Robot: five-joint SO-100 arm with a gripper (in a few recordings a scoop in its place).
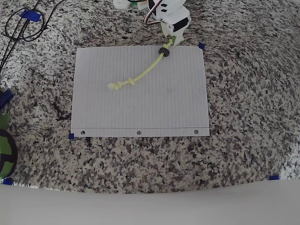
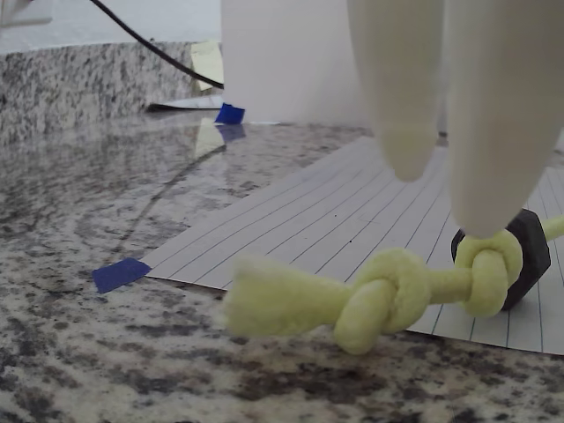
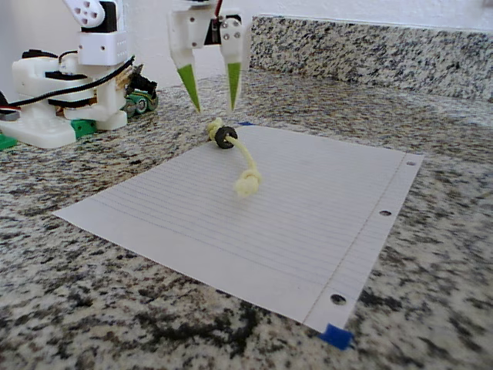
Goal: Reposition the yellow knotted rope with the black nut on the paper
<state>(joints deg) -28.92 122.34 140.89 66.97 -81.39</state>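
My gripper should grab the yellow rope next by its knotted end (image 1: 168, 45) beside the black nut (image 1: 164, 50), and then I will reposition the rope on the paper.
The yellow knotted rope (image 1: 143, 73) lies on the paper (image 1: 164, 108), running diagonally from a knotted end at mid-sheet up to the sheet's top edge. The black nut (image 1: 164, 50) sits on the rope near that top end. My gripper (image 1: 169, 37) hangs just above this end, open, holding nothing. In the wrist view the end knots of the rope (image 2: 388, 295) rest on the counter at the edge of the paper (image 2: 352, 229), with the nut (image 2: 529, 256) behind them and the gripper (image 2: 445, 198) above. In the fixed view the gripper (image 3: 213, 102) hovers over the rope (image 3: 245, 166) and nut (image 3: 225, 139).
The paper (image 3: 308, 208) is taped with blue bits (image 3: 337, 336) to a speckled granite counter. Black cables (image 1: 23, 23) loop at the overhead view's top left, and a green-and-black object (image 1: 4, 145) sits at its left edge. The arm's white base (image 3: 69, 92) stands beside a granite backsplash (image 3: 370, 50).
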